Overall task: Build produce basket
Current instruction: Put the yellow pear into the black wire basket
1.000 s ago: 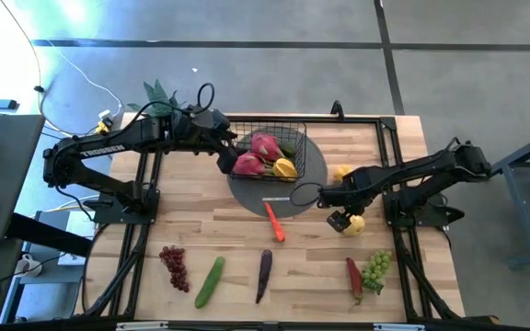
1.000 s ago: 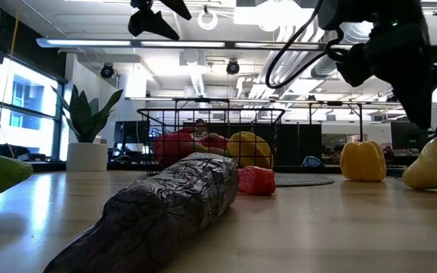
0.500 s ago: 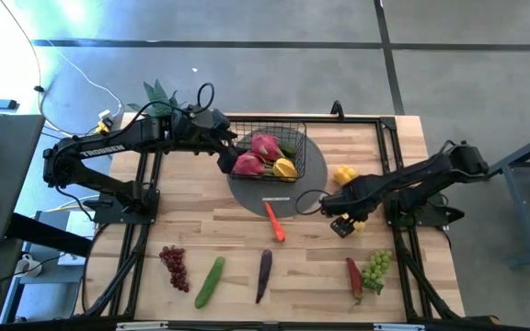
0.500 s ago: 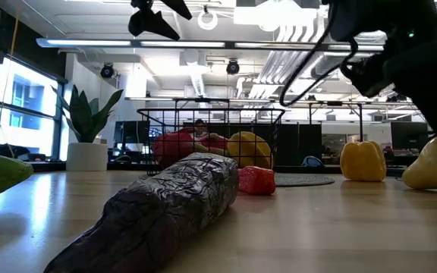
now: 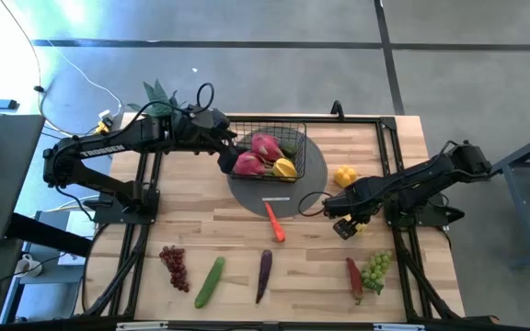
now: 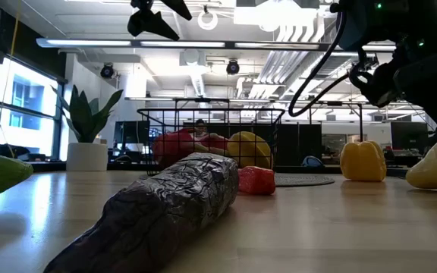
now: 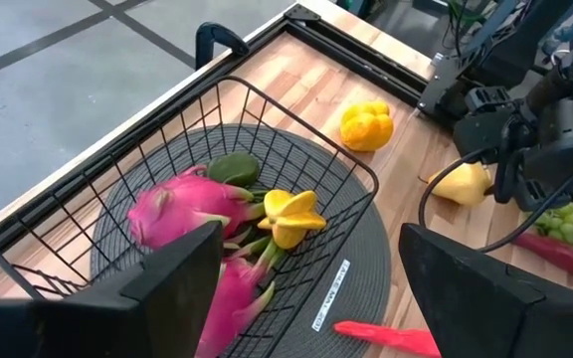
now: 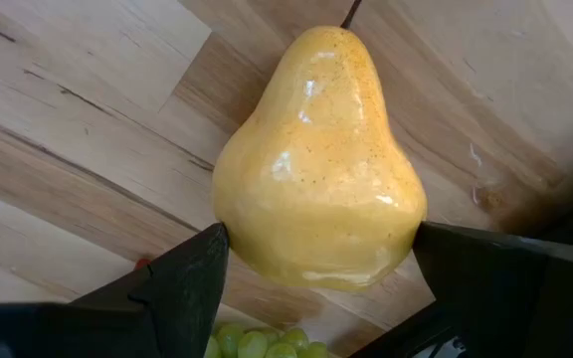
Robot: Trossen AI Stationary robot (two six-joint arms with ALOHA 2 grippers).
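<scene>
My right gripper's fingers stand beside the wide bulb in the right wrist view, so they should close and would hold the pear (image 8: 316,169).
The black wire basket (image 5: 265,124) stands on the grey round mat (image 5: 313,170). It holds two pink dragon fruits (image 5: 263,145), a yellow star fruit (image 7: 288,214) and a green piece (image 7: 232,167). My left gripper (image 5: 228,152) hangs open above the basket's left end. My right gripper (image 5: 343,223) is down over the yellow pear (image 8: 316,169), which lies on its side on the table. Its open fingers stand on either side of the pear's wide bulb. A yellow pepper (image 5: 344,175) sits just beyond. My right gripper (image 8: 321,234) comes from above with one finger (image 8: 182,288) at each side of the pear's wide bulb (image 8: 237,214). The finger edges meet the pear's outline, but I cannot tell whether they touch it. The pear lies on the table.
The orange carrot (image 5: 275,223) lies just near of the mat. Along the near edge lie red grapes (image 5: 175,267), a cucumber (image 5: 210,281), a purple pod (image 5: 264,274), a red pod (image 5: 354,279) and green grapes (image 5: 375,268). A potted plant (image 5: 159,95) stands at the far left.
My right gripper has come down over the pear and shifted a little toward the table's right edge, so that it now covers the pear in the high view. The left arm and the produce in the basket have stayed put.
</scene>
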